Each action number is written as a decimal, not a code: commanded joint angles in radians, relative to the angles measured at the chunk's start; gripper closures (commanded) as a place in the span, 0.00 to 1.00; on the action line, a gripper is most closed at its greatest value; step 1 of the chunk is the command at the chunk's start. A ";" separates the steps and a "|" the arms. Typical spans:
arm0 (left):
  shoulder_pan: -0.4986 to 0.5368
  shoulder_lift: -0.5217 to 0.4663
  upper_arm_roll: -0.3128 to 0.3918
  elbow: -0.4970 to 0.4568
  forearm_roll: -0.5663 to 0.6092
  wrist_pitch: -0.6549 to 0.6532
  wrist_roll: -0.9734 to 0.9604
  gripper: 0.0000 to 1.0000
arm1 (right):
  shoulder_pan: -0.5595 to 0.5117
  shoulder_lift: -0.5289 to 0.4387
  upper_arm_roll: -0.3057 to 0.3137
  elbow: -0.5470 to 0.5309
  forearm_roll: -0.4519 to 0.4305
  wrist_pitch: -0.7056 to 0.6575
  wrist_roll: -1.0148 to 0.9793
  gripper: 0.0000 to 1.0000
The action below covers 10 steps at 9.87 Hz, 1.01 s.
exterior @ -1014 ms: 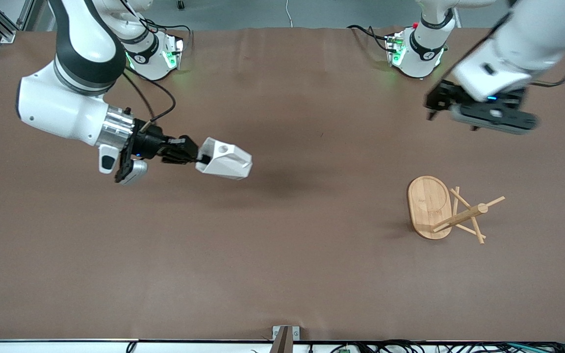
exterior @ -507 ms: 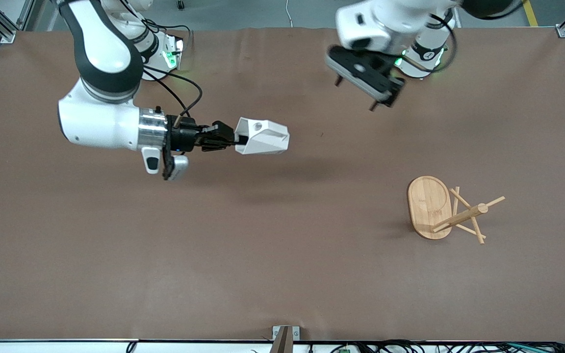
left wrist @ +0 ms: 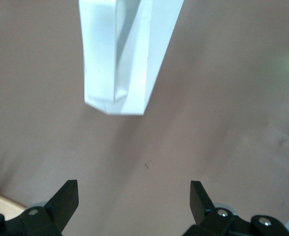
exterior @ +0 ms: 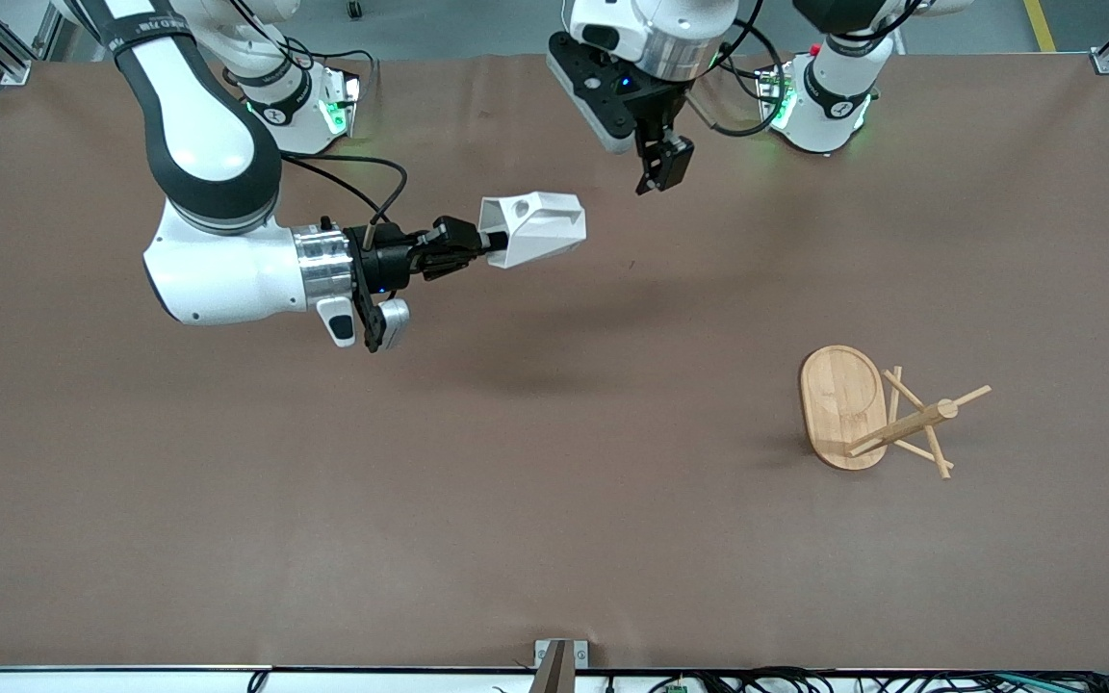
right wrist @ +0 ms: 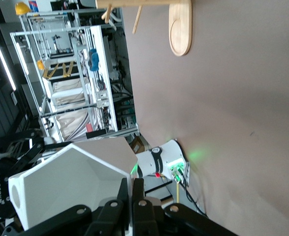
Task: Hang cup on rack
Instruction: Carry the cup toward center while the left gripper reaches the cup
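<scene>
The left gripper grabs the cup's end [exterior: 573, 221] opposite its opening next, so that the cup's open end stays free to hang on the rack [exterior: 843, 404].
The white faceted cup [exterior: 533, 228] hangs on its side above the middle of the table, with my right gripper [exterior: 489, 245] shut on the rim of its open end. In the right wrist view the cup [right wrist: 70, 182] fills the space beside the closed fingers [right wrist: 138, 189]. My left gripper [exterior: 656, 173] hovers close by the cup, over the table nearer the arm bases. It is wide open and empty [left wrist: 133, 196], with the cup [left wrist: 124, 54] straight ahead of it. The bamboo rack [exterior: 843, 404] stands toward the left arm's end of the table, nearer the front camera, far from both grippers; its base also shows in the right wrist view [right wrist: 179, 27].
The rack's post [exterior: 911, 421] and thin crossing pegs [exterior: 925, 438] stick out past its oval base. The two arm bases [exterior: 819, 101] [exterior: 299, 106] stand along the table's edge farthest from the front camera. Brown table surface [exterior: 554, 500] surrounds everything.
The right arm has carried the cup toward the table's middle and the arm bases. The left arm has swung in from its own end of the table to hover beside the cup, still open.
</scene>
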 commanded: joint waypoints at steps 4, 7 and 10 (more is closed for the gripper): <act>0.007 0.053 -0.037 -0.016 -0.010 0.093 0.033 0.00 | 0.019 0.005 0.008 0.010 0.035 -0.047 -0.010 0.99; -0.019 0.077 -0.040 -0.019 -0.012 0.131 0.040 0.00 | 0.022 0.005 0.008 0.010 0.042 -0.062 -0.012 0.98; -0.021 0.090 -0.040 -0.033 -0.009 0.171 0.059 0.01 | 0.022 0.005 0.008 0.010 0.044 -0.062 -0.012 0.98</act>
